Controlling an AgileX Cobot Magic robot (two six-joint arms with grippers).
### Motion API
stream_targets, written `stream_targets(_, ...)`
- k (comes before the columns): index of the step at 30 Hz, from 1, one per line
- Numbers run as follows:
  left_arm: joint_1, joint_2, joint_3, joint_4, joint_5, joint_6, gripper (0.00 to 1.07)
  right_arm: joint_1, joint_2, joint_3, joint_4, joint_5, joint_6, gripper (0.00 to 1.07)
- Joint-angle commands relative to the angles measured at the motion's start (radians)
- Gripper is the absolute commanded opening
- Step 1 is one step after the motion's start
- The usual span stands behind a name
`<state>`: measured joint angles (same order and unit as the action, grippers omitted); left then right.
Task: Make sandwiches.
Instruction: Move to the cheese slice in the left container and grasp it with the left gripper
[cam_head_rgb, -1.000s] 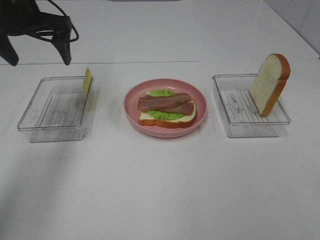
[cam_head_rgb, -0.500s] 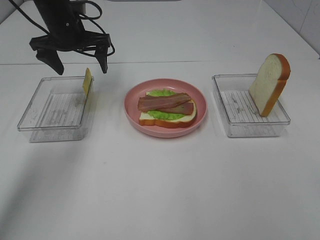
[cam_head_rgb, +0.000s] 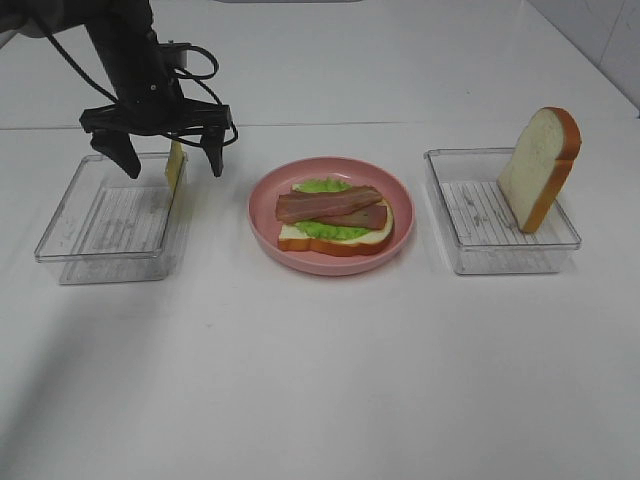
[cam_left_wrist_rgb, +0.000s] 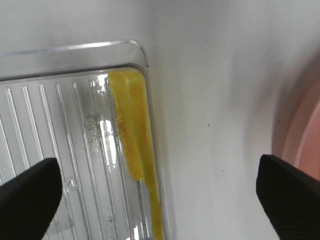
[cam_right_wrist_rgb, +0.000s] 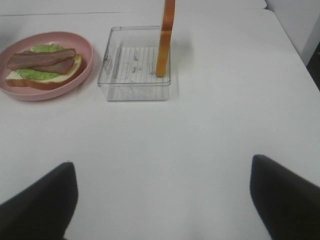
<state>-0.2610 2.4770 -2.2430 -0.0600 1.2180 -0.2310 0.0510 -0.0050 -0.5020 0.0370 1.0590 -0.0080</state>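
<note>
My fingers are below the cheese slice's upper edge (cam_head_rgb: 175, 152) (cam_left_wrist_rgb: 129, 92) on both sides, so it is time for my left gripper to close on the cheese slice.
A half-built sandwich (cam_head_rgb: 333, 214) lies on the pink plate (cam_head_rgb: 330, 265): a bread slice, green lettuce and two bacon strips on top. It also shows in the right wrist view (cam_right_wrist_rgb: 42, 65). A thin yellow cheese slice (cam_head_rgb: 175, 163) stands on edge against the right wall of the left clear tray (cam_head_rgb: 100, 225). My left gripper (cam_head_rgb: 172, 170) is open and hangs over it, one finger on each side of the cheese (cam_left_wrist_rgb: 132, 130). A second bread slice (cam_head_rgb: 540, 165) leans upright in the right tray (cam_head_rgb: 500, 245). My right gripper (cam_right_wrist_rgb: 162, 200) is open and empty, well back from that tray.
The plate (cam_right_wrist_rgb: 50, 95) sits between the two trays. The right tray (cam_right_wrist_rgb: 135, 85) holds only the standing bread (cam_right_wrist_rgb: 167, 35). The plate's rim (cam_left_wrist_rgb: 305, 140) shows at the edge of the left wrist view. White table all around.
My left arm has come in from the far left and lowered, so its open gripper now straddles the cheese at the left tray's right wall. Nothing else has moved.
</note>
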Motion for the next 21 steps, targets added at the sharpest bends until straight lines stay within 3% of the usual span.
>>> stream_targets(1,-0.003,0.002,-0.004,-0.009,0.037,0.017,0.88,0.002,-0.023,0.002,-0.001,-0.009,-0.006,0.84)
stream_targets(3,-0.003,0.002,-0.004,-0.009,0.037,0.017,0.82,0.002,-0.023,0.002,-0.001,-0.009,-0.006,0.84)
stream_targets(4,-0.003,0.002,-0.004,-0.009,0.037,0.017,0.68,0.002,-0.023,0.002,-0.001,-0.009,-0.006,0.84)
stream_targets(6,-0.003,0.002,-0.004,-0.009,0.037,0.016,0.62,0.002,-0.023,0.002,-0.001,-0.009,-0.006,0.84)
stream_targets(7,-0.003,0.002,-0.004,-0.009,0.037,0.015,0.47,0.002,-0.023,0.002,-0.001,-0.009,-0.006,0.84)
stream_targets(9,-0.003,0.002,-0.004,-0.009,0.037,0.014,0.42,0.002,-0.023,0.002,-0.001,-0.009,-0.006,0.84)
stream_targets(10,-0.003,0.002,-0.004,-0.009,0.038,0.014,0.34,0.002,-0.023,0.002,-0.001,-0.009,-0.006,0.84)
stream_targets(21,-0.003,0.002,-0.004,-0.019,0.038,0.015,0.33,0.002,-0.023,0.002,-0.001,-0.009,-0.006,0.84)
